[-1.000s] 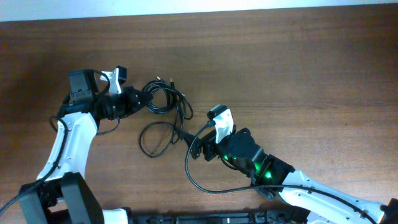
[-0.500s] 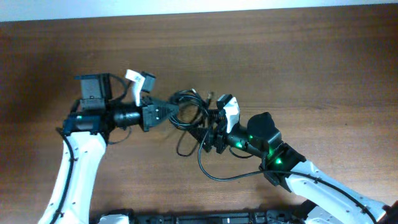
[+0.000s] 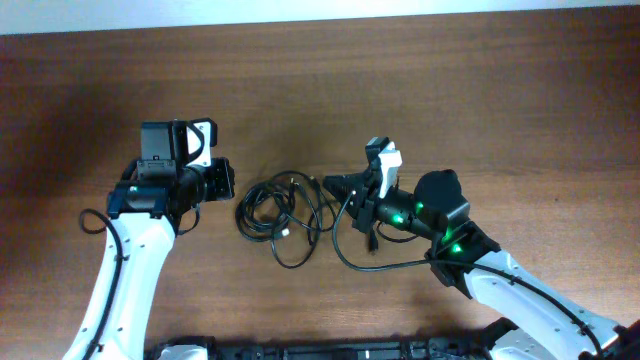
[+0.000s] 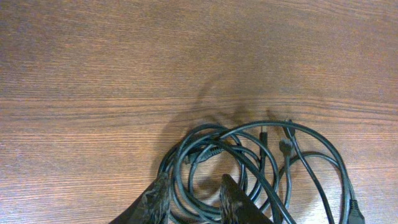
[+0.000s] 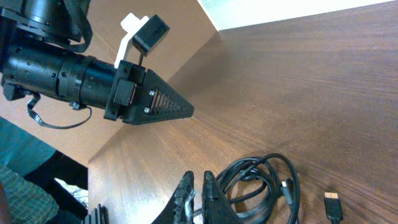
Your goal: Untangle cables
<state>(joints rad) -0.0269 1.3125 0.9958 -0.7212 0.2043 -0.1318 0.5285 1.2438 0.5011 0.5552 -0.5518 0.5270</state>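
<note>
I should next pick up a single black piece of the cable loops with my left gripper and leave the other loops free, so that I can untangle a cable.
The cables (image 3: pixel 285 210) lie as one tangled bundle of thin black loops on the table between my arms. In the left wrist view the loops (image 4: pixel 249 165) spread under and past my left gripper (image 4: pixel 194 186), whose fingers stand apart over them, gripping nothing. That gripper (image 3: pixel 228 182) hovers just left of the bundle. My right gripper (image 3: pixel 328 182) points left at the bundle's upper right edge. Close up, the right gripper (image 5: pixel 197 177) has its fingers pressed together with nothing between them, and the coils (image 5: pixel 261 180) lie right beside them.
A loose plug (image 5: pixel 333 202) lies right of the coils. A thicker black wire of the right arm (image 3: pixel 350 262) loops beside its gripper, right of the bundle. The left arm's wire (image 3: pixel 95 218) curls at its side. The table's far edge (image 3: pixel 320 20) runs along the top.
My left gripper opened, let go of the bundle and drew back left. The bundle dropped lower on the table. My right gripper shut on nothing at the bundle's right edge and shifted right.
</note>
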